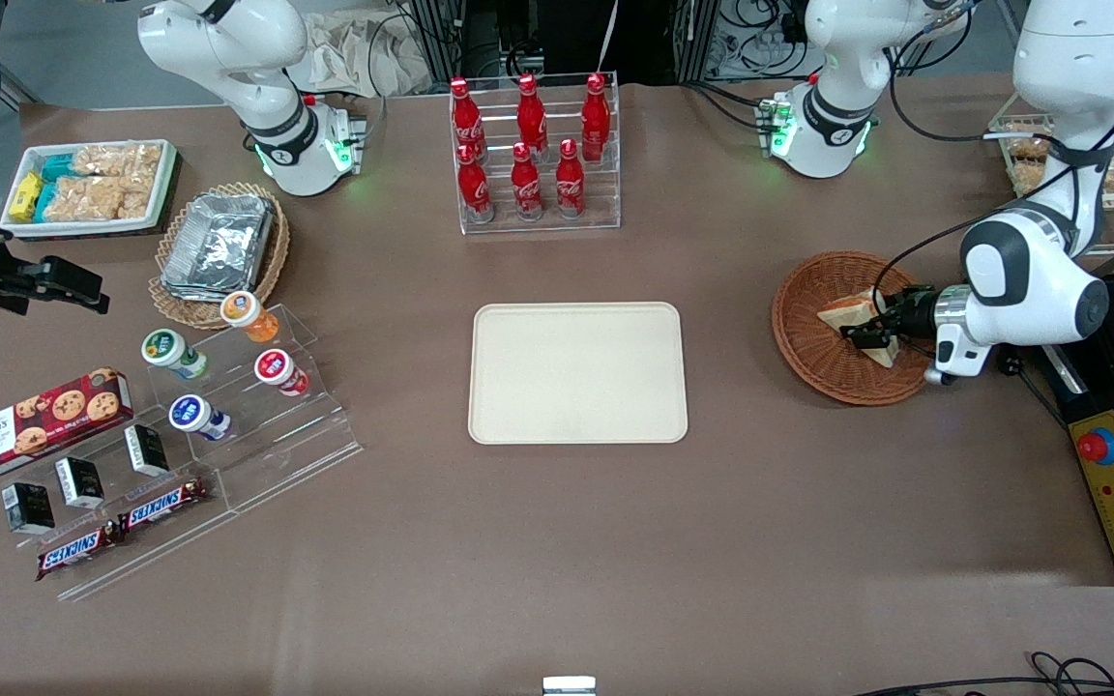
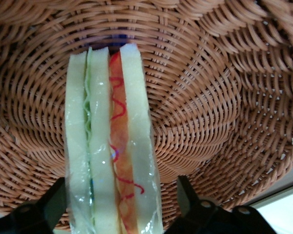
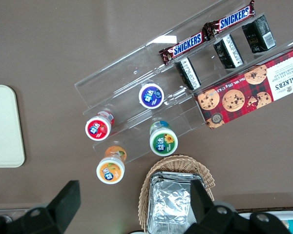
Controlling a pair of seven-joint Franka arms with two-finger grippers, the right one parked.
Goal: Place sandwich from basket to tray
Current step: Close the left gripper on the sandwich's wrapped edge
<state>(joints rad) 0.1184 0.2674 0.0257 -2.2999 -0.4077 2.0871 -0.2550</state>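
Observation:
The sandwich [image 1: 845, 311] shows its layered filling on its cut side, so the left gripper should next grab its flat outer bread sides to place it on the tray.
The sandwich [image 1: 845, 311] is a pale bread wedge standing on edge in the round reddish-brown basket [image 1: 799, 290], toward the working arm's end of the table. In the left wrist view its cut side [image 2: 112, 136] shows green and red-orange layers against the woven basket [image 2: 210, 97]. My left gripper [image 1: 868, 334] reaches into the basket and is open, with the sandwich between its fingers [image 2: 121, 189]. One black finger [image 2: 56, 202] is against the bread; the second finger [image 2: 185, 195] stands a little apart from it. The cream tray [image 1: 576, 372] lies bare at the table's middle.
A rack of red cola bottles [image 1: 533, 145] stands farther from the camera than the tray. Toward the parked arm's end are a tan basket with foil containers [image 1: 219, 246], a white snack tray [image 1: 88, 184] and an acrylic stand with cups [image 1: 228, 377]. A yellow control box [image 1: 1113, 483] lies beside the basket.

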